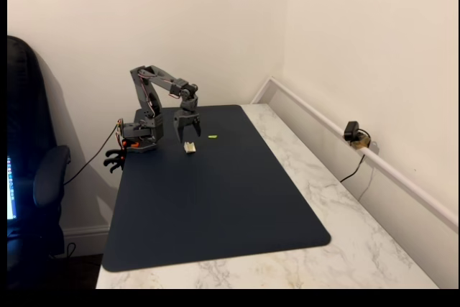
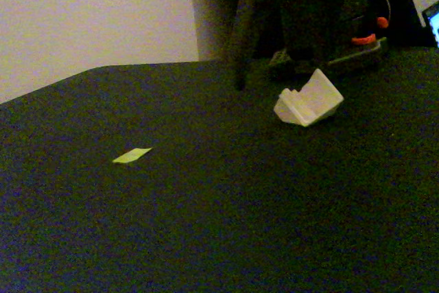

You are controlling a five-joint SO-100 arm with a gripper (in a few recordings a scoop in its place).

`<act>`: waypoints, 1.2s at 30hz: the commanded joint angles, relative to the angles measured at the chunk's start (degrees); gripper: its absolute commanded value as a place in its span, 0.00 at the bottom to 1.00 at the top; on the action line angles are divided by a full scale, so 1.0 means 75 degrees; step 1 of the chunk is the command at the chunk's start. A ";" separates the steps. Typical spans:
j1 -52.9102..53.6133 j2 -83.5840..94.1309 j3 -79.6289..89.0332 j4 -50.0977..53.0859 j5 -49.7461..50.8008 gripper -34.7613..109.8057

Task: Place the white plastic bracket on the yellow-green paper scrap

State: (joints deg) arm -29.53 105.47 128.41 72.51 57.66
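Note:
My gripper grabs the white bracket by its outer sides next, to set the bracket on the yellow-green paper scrap [image 1: 213, 136].
The white plastic bracket [image 1: 190, 147] lies on the dark mat near its back left, close to the arm's base. In a fixed view taken low over the mat, the bracket [image 2: 309, 99] rests tilted, with its open side facing up and left. My gripper [image 1: 187, 134] hangs just above and behind it, pointing down, open, with nothing between its fingers. One dark finger [image 2: 240, 53] reaches down to the mat left of the bracket. The yellow-green paper scrap [image 1: 213, 136] lies flat a short way right of the bracket; the scrap [image 2: 132, 156] is bare.
The dark mat [image 1: 215, 206] covers most of a marble tabletop [image 1: 338, 199] set in a wall corner. A small camera [image 1: 352, 133] with a cable sits on the rail at the right wall. A dark chair [image 1: 32, 177] stands left of the table.

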 commanded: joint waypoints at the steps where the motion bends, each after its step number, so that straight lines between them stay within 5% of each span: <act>1: -0.0164 -0.0012 -0.0129 0.0000 0.0129 0.53; 36: -0.0480 -0.1605 -0.0691 -0.0750 0.0539 0.51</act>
State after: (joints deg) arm -32.34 92.37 124.72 66.53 60.73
